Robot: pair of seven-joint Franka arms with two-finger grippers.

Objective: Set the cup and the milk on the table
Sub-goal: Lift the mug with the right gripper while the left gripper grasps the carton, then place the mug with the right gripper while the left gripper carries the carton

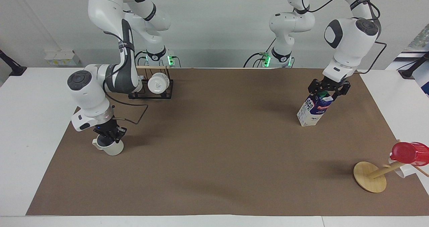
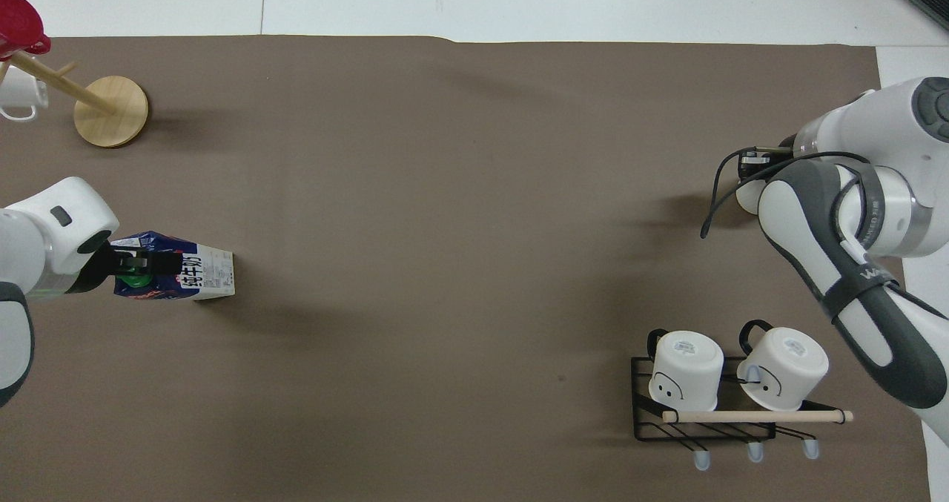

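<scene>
My left gripper is open about as wide as the milk carton's boxy body, so next it should pick up the carton by its narrowing gable top (image 2: 147, 276).
The off-white cup (image 1: 111, 147) stands upright on the brown paper of the table (image 1: 214, 160), toward the right arm's end. My right gripper (image 1: 109, 135) points down onto the cup's rim, fingertips pinched together on its wall. In the overhead view the arm hides most of the cup (image 2: 747, 198) below the right gripper (image 2: 755, 162). The blue and white milk (image 1: 314, 110) carton stands on the paper toward the left arm's end. My left gripper (image 1: 326, 90) is down over its gabled top, jaws spread either side of the green cap. From overhead the left gripper (image 2: 137, 262) covers the top of the milk (image 2: 194, 272).
A black wire rack (image 1: 152, 86) with two white mugs (image 2: 730, 372) sits near the right arm's base. A wooden mug tree (image 1: 370, 177) carrying a red cup (image 1: 409, 153) and a white mug (image 2: 18, 98) stands at the left arm's end, farther from the robots than the milk.
</scene>
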